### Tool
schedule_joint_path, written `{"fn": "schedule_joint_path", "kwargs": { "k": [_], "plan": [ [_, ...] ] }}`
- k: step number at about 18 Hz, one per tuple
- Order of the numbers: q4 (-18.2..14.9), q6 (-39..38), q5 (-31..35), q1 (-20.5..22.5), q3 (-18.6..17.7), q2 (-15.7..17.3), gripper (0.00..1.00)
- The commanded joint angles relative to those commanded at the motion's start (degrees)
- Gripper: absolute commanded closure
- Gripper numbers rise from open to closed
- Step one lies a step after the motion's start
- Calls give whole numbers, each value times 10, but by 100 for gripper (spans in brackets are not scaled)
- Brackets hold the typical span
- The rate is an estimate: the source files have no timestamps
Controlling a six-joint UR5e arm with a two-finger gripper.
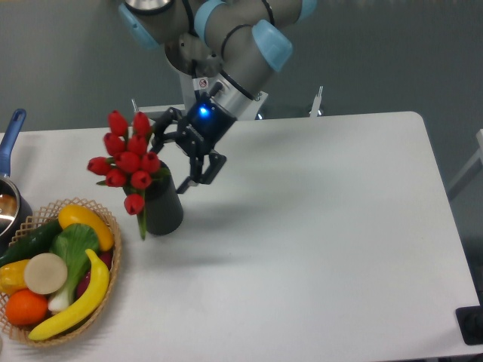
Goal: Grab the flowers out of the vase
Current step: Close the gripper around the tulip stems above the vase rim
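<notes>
The gripper grabs the green stems of the flowers next, to lift them out of the vase.
The flowers, a bunch of red tulip buds with green stems and leaves, stand in the vase, a dark cylinder on the white table at the left. My gripper hangs from the arm just right of the buds, above the vase's mouth. Its fingers are spread, one near the top buds and one to the right of the vase. It holds nothing.
A wicker basket of fruit and vegetables sits at the front left, close to the vase. A blue-handled pot stands at the left edge. The table's rounded far right corner is at the back.
</notes>
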Motion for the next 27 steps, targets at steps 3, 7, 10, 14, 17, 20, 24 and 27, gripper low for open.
{"fn": "schedule_joint_path", "kwargs": {
  "k": [3,7,10,14,17,20,24,27],
  "plan": [
    [-2,4,3,4,-16,17,0],
    [-7,1,3,9,-16,40,0],
    [-28,1,3,11,-19,60,0],
    [-30,1,10,9,-23,52,0],
    [-29,2,11,9,-23,33,0],
    [-27,0,4,7,-23,18,0],
    [-27,1,1,4,-26,5,0],
    [-27,1,-11,0,-30,5,0]
  ]
}}
